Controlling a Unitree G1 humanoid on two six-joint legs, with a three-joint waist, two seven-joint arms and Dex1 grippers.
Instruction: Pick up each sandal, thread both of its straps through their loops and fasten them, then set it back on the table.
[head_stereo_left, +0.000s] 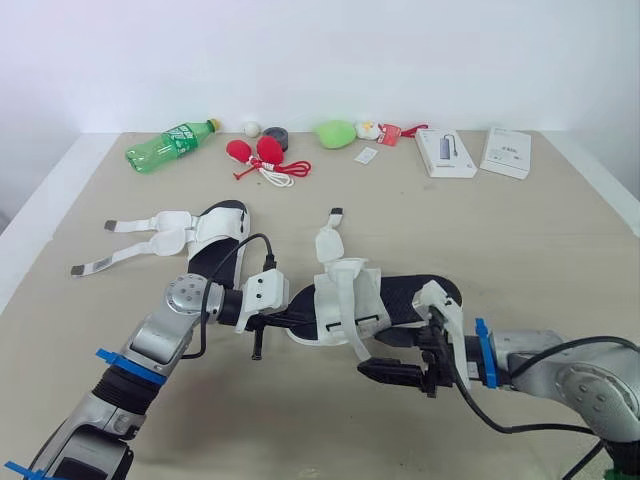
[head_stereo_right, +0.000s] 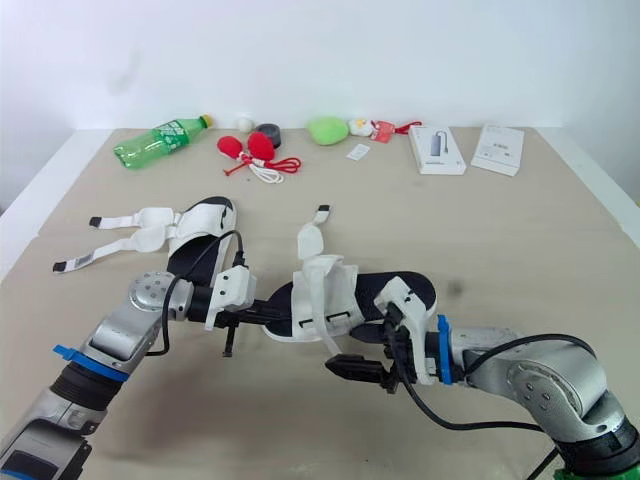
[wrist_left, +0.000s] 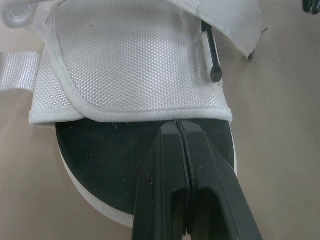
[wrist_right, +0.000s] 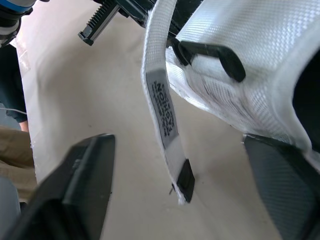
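My right gripper will next take the thin white strap by its tabbed end (wrist_right: 182, 177) to thread it through the black loop (wrist_right: 210, 55).
One white-strapped sandal with a black footbed (head_stereo_left: 345, 300) lies mid-table, with one strap sticking up and another strap (wrist_right: 162, 110) dangling past its black loop (wrist_right: 210, 55). My left gripper (head_stereo_left: 293, 318) is shut at the sandal's toe. Its fingertips (wrist_left: 178, 131) are pressed together over the footbed, right at the hem of the white upper. My right gripper (head_stereo_left: 395, 357) is open just in front of the sandal's side, and the dangling strap hangs between its fingers (wrist_right: 75, 185) without touching them. The second sandal (head_stereo_left: 215, 232) lies to the left with both straps spread loose on the table.
Along the table's far edge are a green bottle (head_stereo_left: 170, 145), a red item with a cord (head_stereo_left: 262, 155), a tape roll (head_stereo_left: 276, 136), a green lump (head_stereo_left: 335, 133) and two flat boxes (head_stereo_left: 445, 152) (head_stereo_left: 506, 152). Bare tabletop (head_stereo_left: 540, 260) lies to the right.
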